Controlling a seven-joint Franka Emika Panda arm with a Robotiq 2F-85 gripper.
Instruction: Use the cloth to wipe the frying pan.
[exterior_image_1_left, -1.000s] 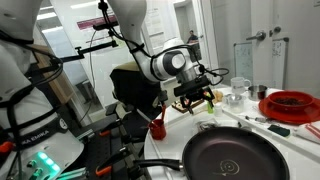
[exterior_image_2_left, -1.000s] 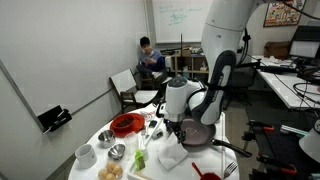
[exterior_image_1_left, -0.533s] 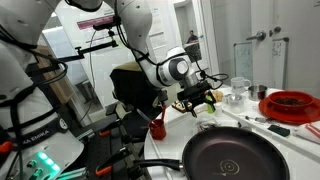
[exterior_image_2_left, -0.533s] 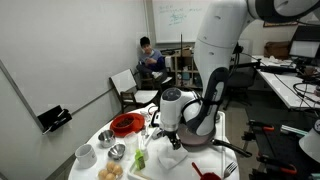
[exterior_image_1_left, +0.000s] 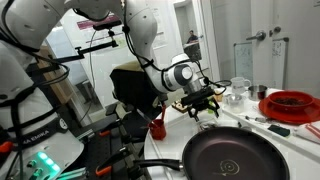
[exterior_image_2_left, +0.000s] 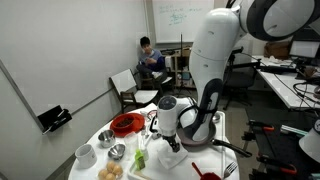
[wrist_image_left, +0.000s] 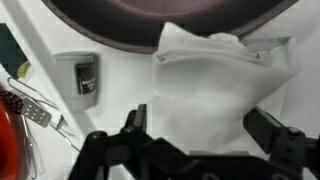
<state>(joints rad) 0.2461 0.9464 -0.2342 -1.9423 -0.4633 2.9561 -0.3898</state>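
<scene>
The cloth (wrist_image_left: 220, 85) is still too low for my gripper to close on it: my open fingers stop above the cloth's folds in the wrist view, so my gripper needs to first come down.
The dark frying pan (exterior_image_1_left: 235, 155) lies on the white round table; in the wrist view its rim (wrist_image_left: 170, 20) runs along the top. The white cloth (wrist_image_left: 220, 85) lies crumpled on the table with one edge against the pan; it also shows in an exterior view (exterior_image_2_left: 174, 156). My gripper (wrist_image_left: 205, 130) is open, its two fingers spread above the cloth, one on each side. It hangs low over the table in both exterior views (exterior_image_1_left: 205, 110) (exterior_image_2_left: 168, 141). It holds nothing.
A red bowl (exterior_image_1_left: 290, 103) (exterior_image_2_left: 126, 124) and a red cup (exterior_image_1_left: 157, 127) stand on the table. Bowls (exterior_image_2_left: 85, 154) and food sit near the table's edge. A small metal object (wrist_image_left: 85, 72) lies beside the cloth. A person (exterior_image_2_left: 150, 60) sits in the background.
The arm has lowered and shifted slightly, bringing the open gripper closer over the cloth beside the pan. The cloth and pan have not moved.
</scene>
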